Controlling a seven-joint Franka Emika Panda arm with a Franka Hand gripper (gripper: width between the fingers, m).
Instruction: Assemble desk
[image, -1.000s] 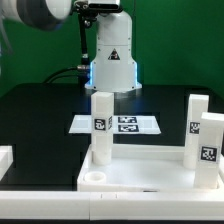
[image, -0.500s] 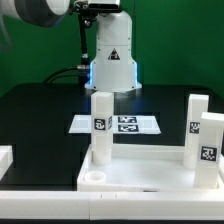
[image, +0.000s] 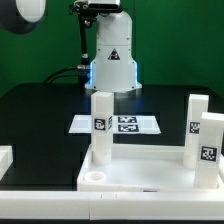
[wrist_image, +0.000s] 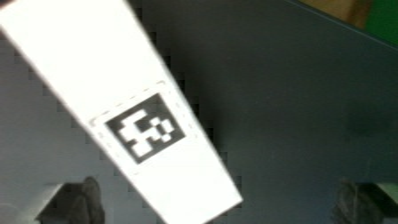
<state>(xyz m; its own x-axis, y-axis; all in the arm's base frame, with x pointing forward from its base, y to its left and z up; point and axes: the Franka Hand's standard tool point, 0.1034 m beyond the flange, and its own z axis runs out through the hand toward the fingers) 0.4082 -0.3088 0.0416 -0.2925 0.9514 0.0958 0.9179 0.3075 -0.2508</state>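
Dark table shows between my gripper's fingers and the tagged leg below them, so closing now would miss. My gripper moves lower, then closes on it.
The desk top (image: 150, 172), a white rimmed tray, lies at the front of the black table. One tagged white leg (image: 101, 126) stands in it on the exterior view's left. Two more legs (image: 198, 124) (image: 209, 151) stand on its right side. A round corner socket (image: 93, 177) shows empty. In the wrist view another white leg (wrist_image: 125, 100) with a square tag lies flat on the dark table. My gripper (wrist_image: 222, 205) hovers over it, open, and its fingers (wrist_image: 75, 200) stand far apart, either side of the leg's end, touching nothing. The gripper itself is out of the exterior view.
The marker board (image: 119, 124) lies flat behind the desk top. The white robot base (image: 111, 60) stands at the back centre. Part of my arm (image: 27, 9) shows at the top left. A white piece (image: 5, 158) pokes in at the exterior view's left edge.
My arm at the top of the exterior view has drawn back toward that view's left, so less of it shows. The desk parts have not moved.
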